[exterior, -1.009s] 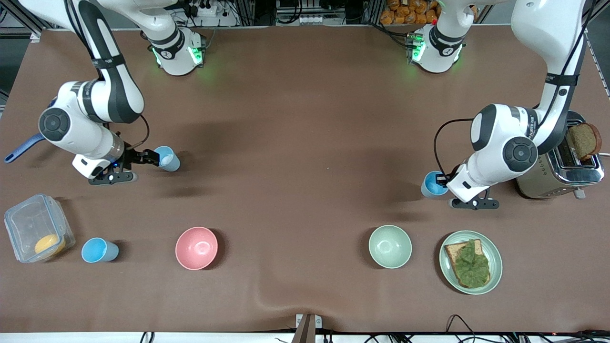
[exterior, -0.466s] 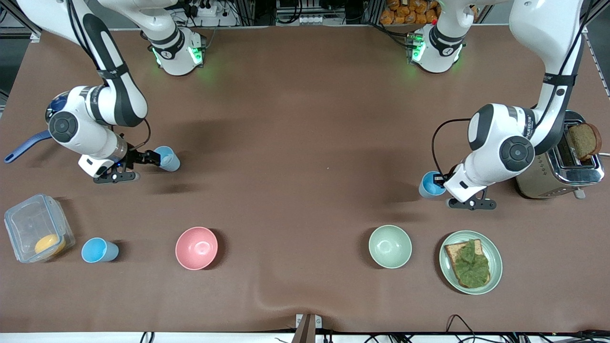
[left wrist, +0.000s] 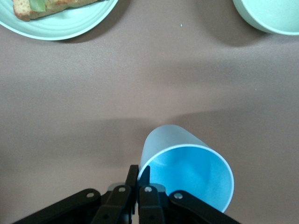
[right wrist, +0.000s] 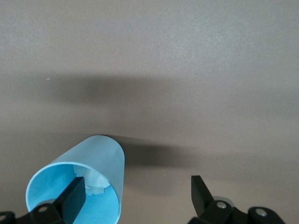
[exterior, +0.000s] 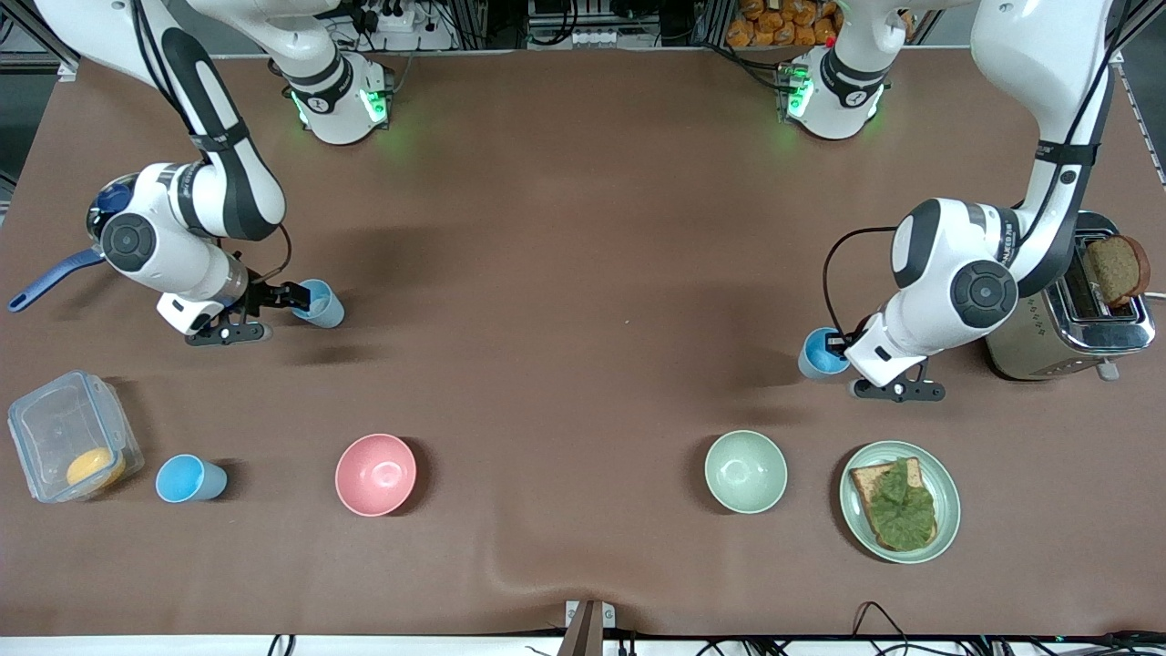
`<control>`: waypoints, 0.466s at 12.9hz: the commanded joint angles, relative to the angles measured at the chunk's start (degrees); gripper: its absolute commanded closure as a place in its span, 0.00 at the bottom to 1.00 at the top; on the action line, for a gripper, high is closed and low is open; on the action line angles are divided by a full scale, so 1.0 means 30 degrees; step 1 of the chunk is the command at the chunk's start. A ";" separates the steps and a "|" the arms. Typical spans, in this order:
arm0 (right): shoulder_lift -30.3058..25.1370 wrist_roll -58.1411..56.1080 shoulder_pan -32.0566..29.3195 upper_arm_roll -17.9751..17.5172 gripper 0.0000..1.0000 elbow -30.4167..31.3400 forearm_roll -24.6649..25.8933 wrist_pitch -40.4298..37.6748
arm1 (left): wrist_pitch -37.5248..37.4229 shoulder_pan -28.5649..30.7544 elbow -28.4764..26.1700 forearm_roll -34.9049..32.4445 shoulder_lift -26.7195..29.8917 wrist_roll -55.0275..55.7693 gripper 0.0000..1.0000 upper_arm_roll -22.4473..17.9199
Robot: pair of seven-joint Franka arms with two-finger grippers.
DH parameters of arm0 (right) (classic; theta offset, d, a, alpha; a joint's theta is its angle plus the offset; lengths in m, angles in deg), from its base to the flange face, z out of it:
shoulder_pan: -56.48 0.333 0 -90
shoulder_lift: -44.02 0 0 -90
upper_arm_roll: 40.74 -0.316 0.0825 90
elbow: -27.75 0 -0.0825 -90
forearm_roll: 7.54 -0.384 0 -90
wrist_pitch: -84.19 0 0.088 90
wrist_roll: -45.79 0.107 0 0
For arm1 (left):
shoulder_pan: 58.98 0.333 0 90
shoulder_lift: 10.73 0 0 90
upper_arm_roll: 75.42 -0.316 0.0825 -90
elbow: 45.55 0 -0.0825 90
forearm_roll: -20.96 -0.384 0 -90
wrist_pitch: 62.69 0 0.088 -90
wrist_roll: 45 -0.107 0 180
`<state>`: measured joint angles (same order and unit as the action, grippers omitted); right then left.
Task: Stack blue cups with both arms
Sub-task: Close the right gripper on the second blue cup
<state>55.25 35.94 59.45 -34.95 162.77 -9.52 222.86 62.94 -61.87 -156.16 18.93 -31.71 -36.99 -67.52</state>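
This blue cup goes with the blue cup beside the toaster in a stack, so my right gripper will grip it by its open rim [exterior: 305, 302] next.
Three light-blue cups are in view. My left gripper [exterior: 836, 344] is shut on the rim of one blue cup [exterior: 822, 354] beside the toaster; in the left wrist view its jaws [left wrist: 139, 170] pinch the wall of that cup [left wrist: 187, 172]. My right gripper [exterior: 290, 299] is open at a second blue cup [exterior: 321, 304] at the right arm's end of the table. In the right wrist view [right wrist: 138, 191] one finger is inside this cup [right wrist: 100, 158] and the other is well outside it. Something white lies in that cup. The third blue cup [exterior: 189, 478] stands beside the clear container.
A pink bowl [exterior: 375, 474] and a pale green bowl [exterior: 745, 471] sit near the front camera. A plate with toast and lettuce [exterior: 947, 510] lies beside the green bowl. A toaster [exterior: 1066, 333] holds bread. A clear container [exterior: 55, 428] stands at the right arm's end.
The left gripper has shifted slightly toward the table's middle with its cup. The right arm's wrist has swung a little; its cup has barely moved.
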 commanded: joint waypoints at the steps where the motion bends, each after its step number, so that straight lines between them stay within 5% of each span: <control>1: -0.0025 -0.0145 -0.0229 -0.0290 0.03 0.0258 -0.0070 0.0240 | -0.0272 0.0057 0.0251 -0.0025 -0.0126 0.0057 1.00 -0.0024; 6: 0.0239 0.0060 0.0530 -0.0319 0.99 0.0229 -0.1209 0.0240 | -0.0301 -0.0089 0.0661 -0.0025 -0.0156 0.0202 1.00 0.0006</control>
<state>55.47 36.04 59.89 -35.76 163.23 -10.79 222.87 62.94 -61.89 -155.52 18.93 -31.92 -36.99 -67.56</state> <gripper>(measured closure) 0.441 0.965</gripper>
